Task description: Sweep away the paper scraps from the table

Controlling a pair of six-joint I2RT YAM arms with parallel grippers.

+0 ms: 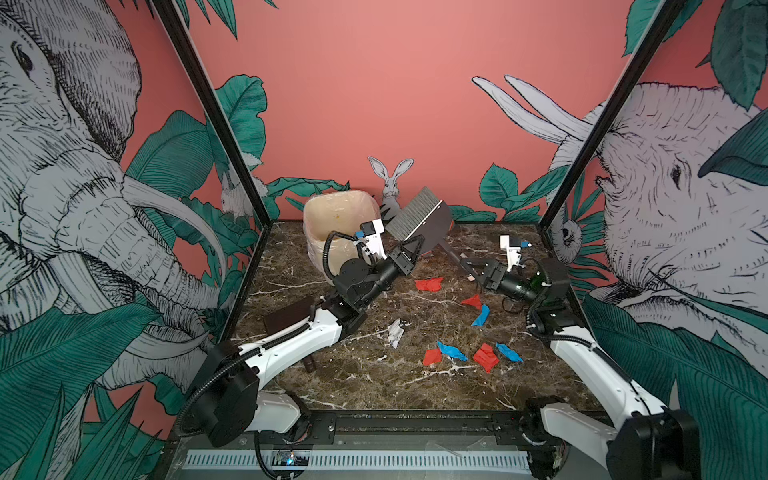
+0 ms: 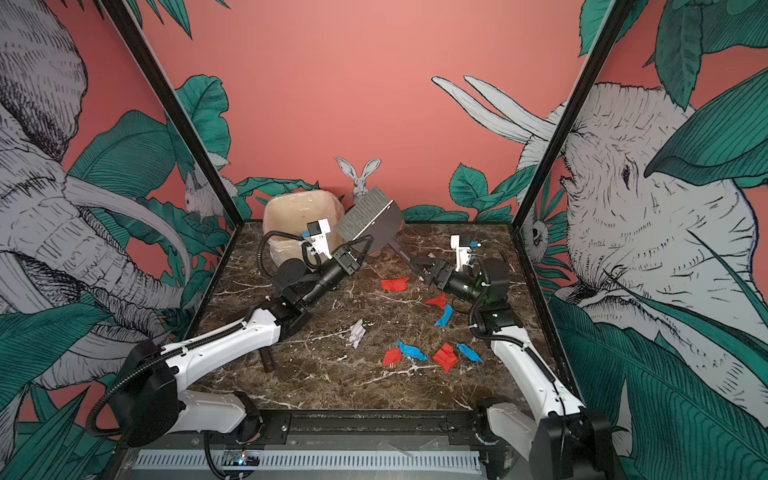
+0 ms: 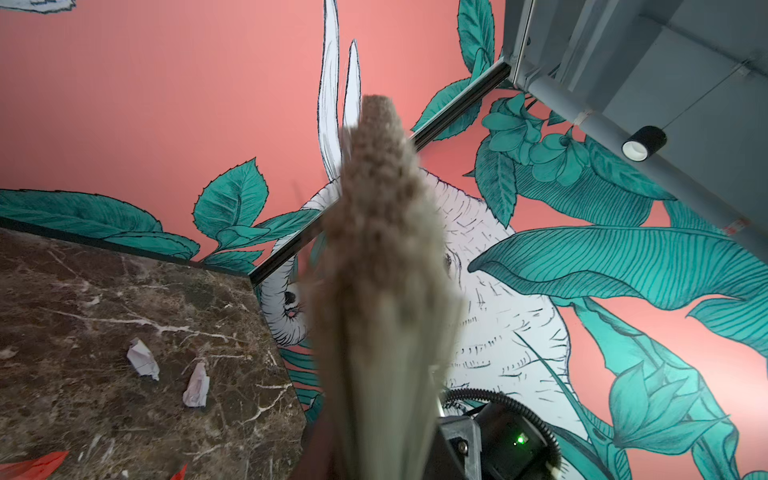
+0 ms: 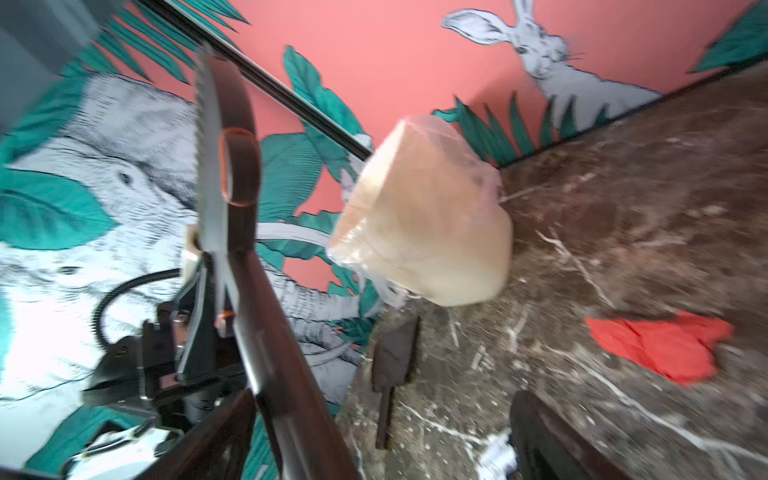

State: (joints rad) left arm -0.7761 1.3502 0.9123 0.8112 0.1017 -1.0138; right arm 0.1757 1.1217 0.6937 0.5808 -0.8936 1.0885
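Next, my right gripper grips the brush by its dark handle (image 1: 450, 252) (image 4: 281, 352) to sweep the paper scraps away, which leaves the grey bristles free.
Several red, blue and white paper scraps lie on the marble table (image 1: 365, 386): a red one (image 1: 429, 284) mid-table, a white one (image 1: 395, 331), and a red and blue cluster (image 1: 485, 356) (image 2: 445, 356) near the front right. My left gripper (image 1: 411, 249) (image 2: 358, 249) is shut on the head of a grey-bristled brush (image 1: 415, 216) (image 3: 374, 249), held tilted in the air beside the bin. The brush's dark handle (image 4: 282, 374) runs down between the jaws of my right gripper (image 1: 471, 268) (image 4: 374, 415), which stand open.
A beige bin (image 1: 332, 216) (image 4: 424, 224) with a plastic liner stands at the back left. A dark dustpan (image 1: 286, 316) (image 4: 395, 353) lies on the table's left side, partly under my left arm. Walls close in the back and both sides.
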